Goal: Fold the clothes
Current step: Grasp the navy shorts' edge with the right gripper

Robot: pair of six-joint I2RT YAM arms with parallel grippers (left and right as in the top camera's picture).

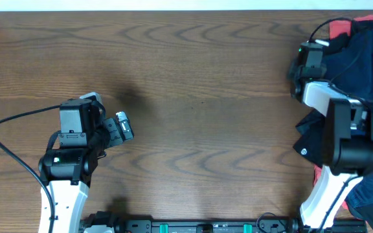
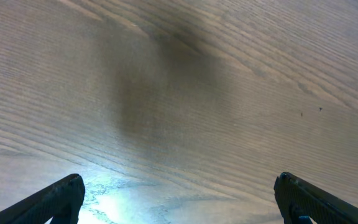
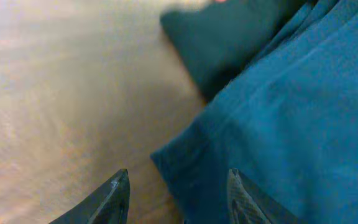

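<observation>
I need to pull the navy cloth [image 3: 278, 118] from the heap and fold it, so my right gripper should next grab it by its hemmed edge [image 3: 174, 163] beside the wood.
The clothes [image 1: 361, 61] lie in a heap at the table's right edge: mostly navy cloth, with a coral-red piece [image 1: 370, 22] at the back and a black piece [image 1: 308, 139] toward the front. My right gripper [image 1: 302, 65] is at the heap's left side. In the right wrist view it [image 3: 179, 190] is open, and the hemmed edge of the navy cloth [image 3: 278, 118] lies between its fingers, with bare wood to the left. My left gripper [image 1: 123, 126] is open and empty over bare table at the left; the left wrist view [image 2: 179, 199] shows only wood.
The wooden table [image 1: 199, 97] spans the whole view. A black cable [image 1: 5, 145] loops from the left arm at the lower left. The right arm's body [image 1: 348, 139] covers part of the heap. A strip of red cloth [image 1: 317, 172] shows by the right arm's base.
</observation>
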